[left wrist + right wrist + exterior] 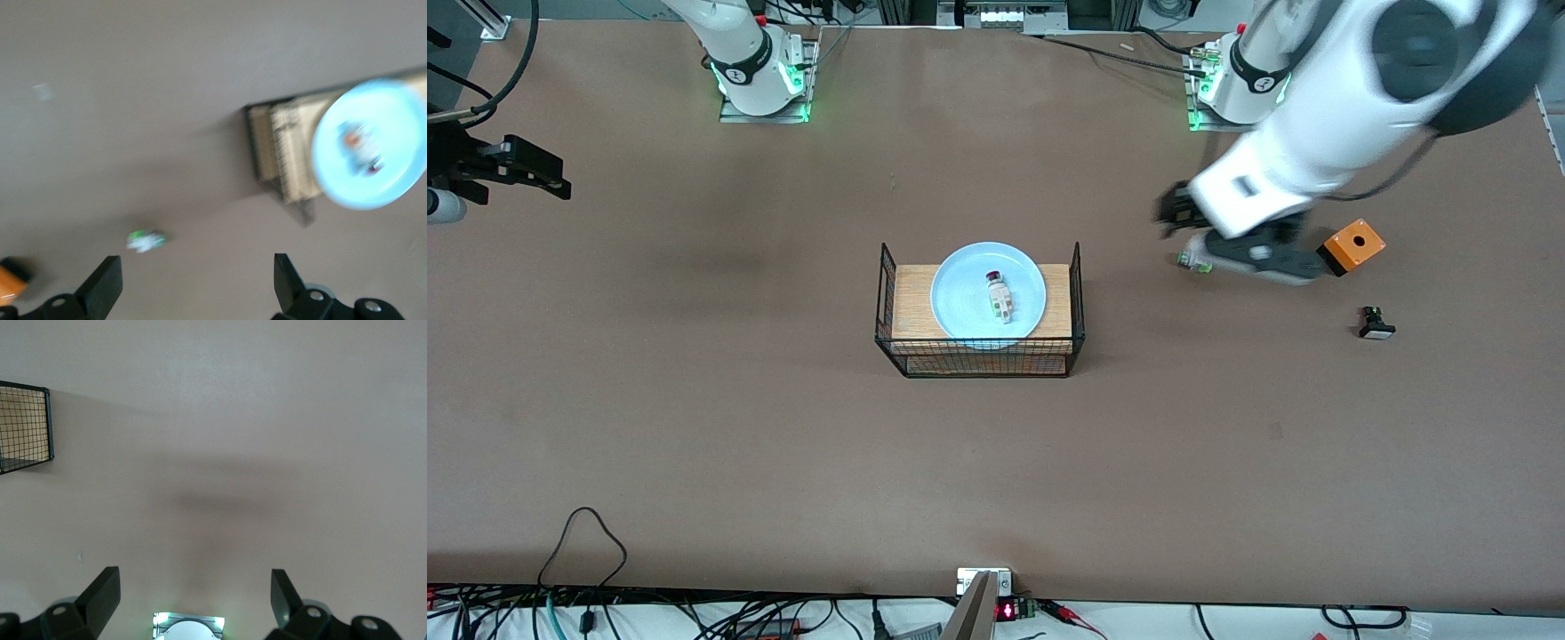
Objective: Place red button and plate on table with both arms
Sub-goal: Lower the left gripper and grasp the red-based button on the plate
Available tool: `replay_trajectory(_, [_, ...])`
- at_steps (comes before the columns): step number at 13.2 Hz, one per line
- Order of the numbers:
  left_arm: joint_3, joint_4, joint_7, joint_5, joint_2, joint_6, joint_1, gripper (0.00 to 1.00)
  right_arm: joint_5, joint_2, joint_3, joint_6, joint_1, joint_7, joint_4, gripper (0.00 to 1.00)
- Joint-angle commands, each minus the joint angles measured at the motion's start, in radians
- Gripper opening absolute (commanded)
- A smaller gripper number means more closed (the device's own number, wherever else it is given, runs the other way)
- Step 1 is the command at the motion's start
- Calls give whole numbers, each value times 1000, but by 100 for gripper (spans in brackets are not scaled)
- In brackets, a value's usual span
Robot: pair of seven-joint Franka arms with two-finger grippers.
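Observation:
I will next take hold of the red button by its white body [1003, 303] [365, 154] with my left gripper, to put the button from the plate onto the table.
The light blue plate [960, 307] sits on the wooden top of a black wire rack [980, 356] in the middle of the table [783, 444]. The red button [998, 294] lies on the plate, its dark red cap pointing away from the front camera. My left gripper [1183, 233] hangs open and empty over the table toward the left arm's end, apart from the rack. Its wrist view [197, 287] shows the plate [393, 180] with the button [360, 147] on it. My right gripper [556, 180] waits open and empty at the right arm's end, over bare table in its wrist view [193, 600].
A small white switch with a green end [1193, 260] lies on the table just under the left gripper, also in the left wrist view [145, 240]. An orange box [1353, 244] and a black-topped switch [1376, 324] lie toward the left arm's end. The rack corner [23, 427] shows in the right wrist view.

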Motion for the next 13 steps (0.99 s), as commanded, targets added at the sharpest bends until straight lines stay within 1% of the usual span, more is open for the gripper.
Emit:
replay_trajectory(1, [13,252,-205,-7,190,-11,-96,100,-10,7,2,-8,-2,-13,20,100])
replay_trajectory(3, [14,277,-340,-7,246,90,-158,100,-10,7,2,-8,-2,-13,20,100])
replay_trajectory(5, [23,278,-526,2,309,162,-219,100,-10,7,2,-6,-4,-14,20,100])
replay_trajectory(6, [23,290,-561,4,343,200,-236,100,-10,7,2,-8,-4,-13,20,100])
replay_trajectory(8, [28,298,-579,5,392,217,-261,100,-10,7,2,-8,-4,-13,20,100])
replay_trajectory(9, [28,297,-577,17,400,217,-270,100,-10,7,2,-8,-4,-13,20,100])
replay_trajectory(11, [25,281,-580,127,415,217,-316,100,-10,9,-1,-8,-4,-14,20,100])
replay_trajectory(13, [26,280,-591,175,463,216,-354,100,-10,13,-3,-8,-5,-14,20,100])
